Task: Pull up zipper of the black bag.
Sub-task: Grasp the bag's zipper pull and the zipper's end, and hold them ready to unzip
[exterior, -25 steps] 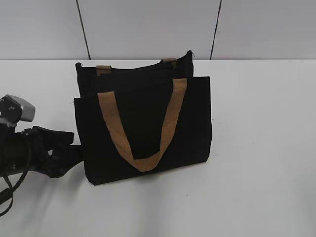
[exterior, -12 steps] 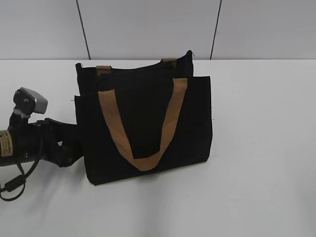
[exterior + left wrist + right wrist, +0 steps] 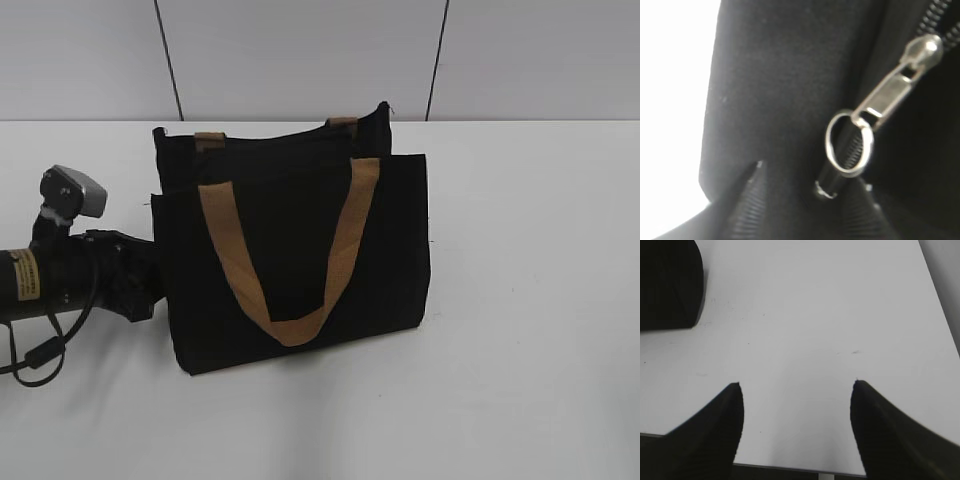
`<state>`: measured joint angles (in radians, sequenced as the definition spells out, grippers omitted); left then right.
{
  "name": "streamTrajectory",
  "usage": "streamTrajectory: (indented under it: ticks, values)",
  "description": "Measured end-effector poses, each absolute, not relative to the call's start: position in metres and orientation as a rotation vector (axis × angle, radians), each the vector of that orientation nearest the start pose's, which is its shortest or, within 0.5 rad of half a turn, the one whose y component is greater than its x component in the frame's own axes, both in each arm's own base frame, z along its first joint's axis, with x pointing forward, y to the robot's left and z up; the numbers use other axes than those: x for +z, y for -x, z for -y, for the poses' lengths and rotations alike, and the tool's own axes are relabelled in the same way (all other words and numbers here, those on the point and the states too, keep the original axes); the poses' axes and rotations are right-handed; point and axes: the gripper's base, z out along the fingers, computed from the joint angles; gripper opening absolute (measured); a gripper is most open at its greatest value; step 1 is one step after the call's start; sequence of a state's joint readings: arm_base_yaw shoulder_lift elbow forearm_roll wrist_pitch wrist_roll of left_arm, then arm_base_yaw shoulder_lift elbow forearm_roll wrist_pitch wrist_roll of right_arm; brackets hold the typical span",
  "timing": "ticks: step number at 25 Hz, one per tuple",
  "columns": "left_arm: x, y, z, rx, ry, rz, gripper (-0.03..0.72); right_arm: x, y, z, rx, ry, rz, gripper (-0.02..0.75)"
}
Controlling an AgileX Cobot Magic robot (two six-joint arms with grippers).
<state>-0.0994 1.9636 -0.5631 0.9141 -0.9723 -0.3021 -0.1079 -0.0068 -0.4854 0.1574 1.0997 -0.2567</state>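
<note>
My left gripper grabs the zip track's black fabric end [image 3: 826, 187] next, to keep the bag steady while I pull up the zipper [image 3: 890, 92].
The black bag [image 3: 290, 250] stands upright on the white table, its tan strap handle hanging down its front. My left gripper [image 3: 150, 285] is against the bag's left side. In the left wrist view the bag's fabric [image 3: 780, 85] fills most of the frame, with the white table at the left. The zipper [image 3: 890, 90], a silver slider with a ring pull, lies on the black track just beyond my fingertips. The left gripper [image 3: 812, 177] is open, with the track's lower end between its fingers, and it grips nothing. My right gripper [image 3: 797, 390] is open and empty above the table. It is out of the exterior view.
The white table [image 3: 530, 300] stretches to the right of the bag and in front of it. A dark corner of the bag [image 3: 670, 285] shows at the top left of the right wrist view. The table's front edge [image 3: 790, 469] runs under the right fingers.
My left arm has moved right and a little up, closing in on the bag's left side. The bag has not moved.
</note>
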Motion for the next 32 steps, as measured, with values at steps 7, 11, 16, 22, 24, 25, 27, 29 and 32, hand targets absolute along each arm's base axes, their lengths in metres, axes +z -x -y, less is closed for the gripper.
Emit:
streamTrajectory:
  ticks: [7,11,16,22,24,25,27,29,32]
  values:
    - [0.094,-0.279,0.088,-0.621,-0.828,-1.886,0.046,0.271,0.005,-0.013,-0.032,0.165,-2.074,0.518]
    - [0.094,-0.280,0.087,-0.615,-0.810,-1.890,0.022,0.271,0.005,-0.013,-0.032,0.165,-2.074,0.518]
    - [0.102,-0.281,0.086,-0.619,-0.760,-1.911,0.022,0.271,0.005,-0.013,-0.032,0.165,-2.074,0.518]
    - [0.142,-0.278,0.078,-0.518,-0.713,-1.959,0.022,0.271,0.005,-0.013,-0.032,0.165,-2.074,0.518]
    - [0.158,-0.276,0.076,-0.475,-0.725,-1.927,0.022,0.271,0.005,-0.013,-0.032,0.165,-2.074,0.518]
    - [0.168,-0.274,0.076,-0.457,-0.730,-1.901,0.022,0.271,0.005,-0.013,-0.032,0.165,-2.074,0.518]
    - [0.186,-0.270,0.076,-0.434,-0.737,-1.838,0.021,0.271,0.005,-0.013,-0.032,0.165,-2.074,0.518]
    - [0.202,-0.265,0.076,-0.431,-0.732,-1.793,0.021,0.271,0.005,-0.013,-0.032,0.165,-2.074,0.518]
    - [0.219,-0.256,0.077,-0.427,-0.771,-1.742,0.021,0.271,0.005,-0.013,-0.032,0.165,-2.074,0.518]
